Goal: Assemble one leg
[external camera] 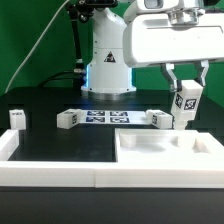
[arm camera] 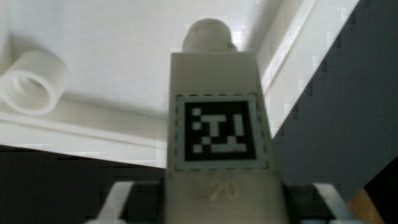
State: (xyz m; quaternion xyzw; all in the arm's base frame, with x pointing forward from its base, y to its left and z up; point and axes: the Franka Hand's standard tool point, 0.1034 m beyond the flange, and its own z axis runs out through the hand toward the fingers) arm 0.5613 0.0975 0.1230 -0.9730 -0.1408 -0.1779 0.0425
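The leg's rounded tip hangs beside the socket, so my gripper should keep hold of the leg and move it about 5 cm across toward the socket and about 4 cm down, until that tip is in the round socket (arm camera: pixel 31 85) on the slab. Only then should it let go.
My gripper (external camera: pixel 187 90) is shut on the leg (external camera: pixel 187 101), a small white post with a black-and-white tag, and holds it upright above the table at the exterior view's right. The leg hangs just over the far edge of the wide flat white slab (external camera: pixel 165 152). In the wrist view the leg (arm camera: pixel 217 100) fills the middle, tag facing the camera, its rounded tip pointing at the slab (arm camera: pixel 125 40). A round raised socket (arm camera: pixel 31 85) shows on the slab beside the tip. My fingers (arm camera: pixel 125 200) flank the leg's base.
The marker board (external camera: pixel 105 117) lies mid-table before the robot base. Loose white legs lie at its two ends (external camera: pixel 68 119) (external camera: pixel 160 119), another at the far left (external camera: pixel 17 117). A white raised border (external camera: pixel 50 165) runs along the front.
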